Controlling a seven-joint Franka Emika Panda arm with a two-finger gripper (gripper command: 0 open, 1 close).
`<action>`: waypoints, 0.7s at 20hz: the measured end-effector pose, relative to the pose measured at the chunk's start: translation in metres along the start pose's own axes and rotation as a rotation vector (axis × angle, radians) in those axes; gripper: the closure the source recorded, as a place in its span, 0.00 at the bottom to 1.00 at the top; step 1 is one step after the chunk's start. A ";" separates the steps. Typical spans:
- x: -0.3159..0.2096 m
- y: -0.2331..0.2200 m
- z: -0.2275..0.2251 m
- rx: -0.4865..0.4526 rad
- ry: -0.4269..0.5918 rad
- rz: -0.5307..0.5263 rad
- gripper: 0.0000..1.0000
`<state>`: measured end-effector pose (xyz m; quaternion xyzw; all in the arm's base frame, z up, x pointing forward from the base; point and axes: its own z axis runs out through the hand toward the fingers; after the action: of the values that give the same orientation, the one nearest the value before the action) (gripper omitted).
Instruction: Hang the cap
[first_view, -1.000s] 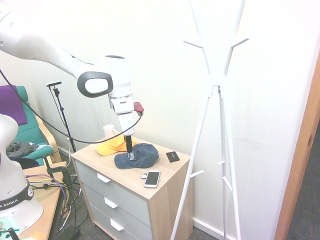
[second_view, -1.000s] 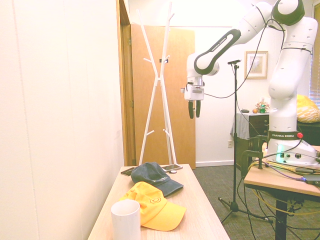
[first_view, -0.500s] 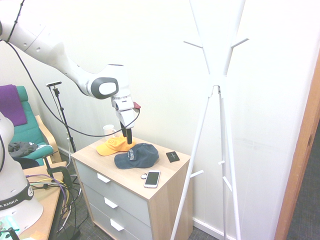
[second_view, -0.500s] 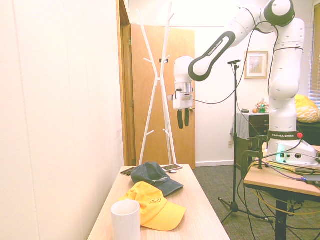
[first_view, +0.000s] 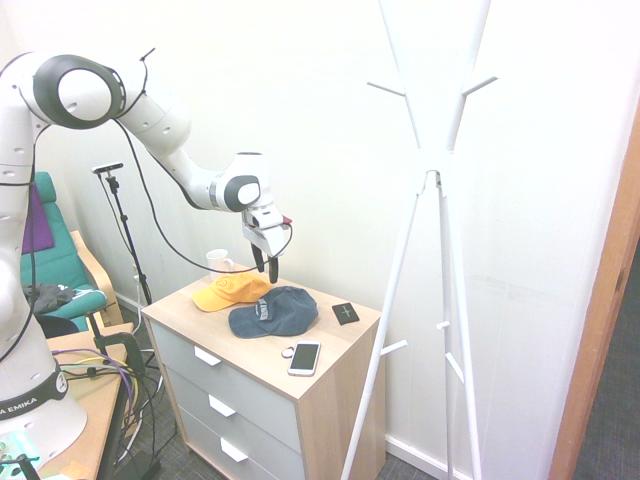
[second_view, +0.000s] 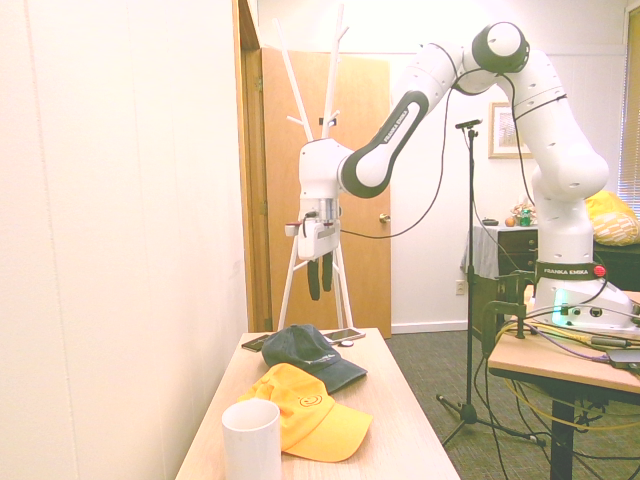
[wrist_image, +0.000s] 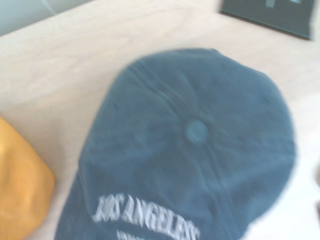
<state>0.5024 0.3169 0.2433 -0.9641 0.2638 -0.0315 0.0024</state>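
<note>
My gripper grabs the cap by its top (second_view: 298, 345) next, since the top's soft cloth stands up in a dome while the cap's brim (second_view: 343, 375) lies flat.
The navy cap (first_view: 277, 311) lies flat on top of the wooden dresser (first_view: 318, 392), its brim toward the front. It also shows as the cap (second_view: 312, 352) in the second exterior view. Up close the cap (wrist_image: 195, 145) fills the wrist view, white "LOS ANGELES" lettering on it. My gripper (first_view: 268, 270) hangs above the cap's back side, fingers pointing down. The gripper (second_view: 320, 278) is open, with nothing between its fingers, well clear of the fabric. The white coat rack (first_view: 430, 180) stands on the floor beside the dresser.
A yellow-orange cap (first_view: 228, 291) lies close beside the navy one, with a white mug (first_view: 218, 262) behind it. A phone (first_view: 304, 357) and a black wallet (first_view: 345, 313) also lie on the dresser. The coat rack (second_view: 320, 140) stands before a wooden door (second_view: 365, 190).
The arm has swung in toward the wall and come down, bringing the open gripper from out over the room to a spot above the navy cap. The caps have not moved.
</note>
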 end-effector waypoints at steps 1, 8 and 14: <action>0.003 -0.006 0.008 0.007 0.007 -0.007 0.00; 0.022 -0.012 0.061 -0.009 0.011 -0.019 1.00; 0.032 -0.011 0.070 0.007 0.037 -0.042 1.00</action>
<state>0.5402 0.3092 0.1761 -0.9687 0.2432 -0.0505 0.0000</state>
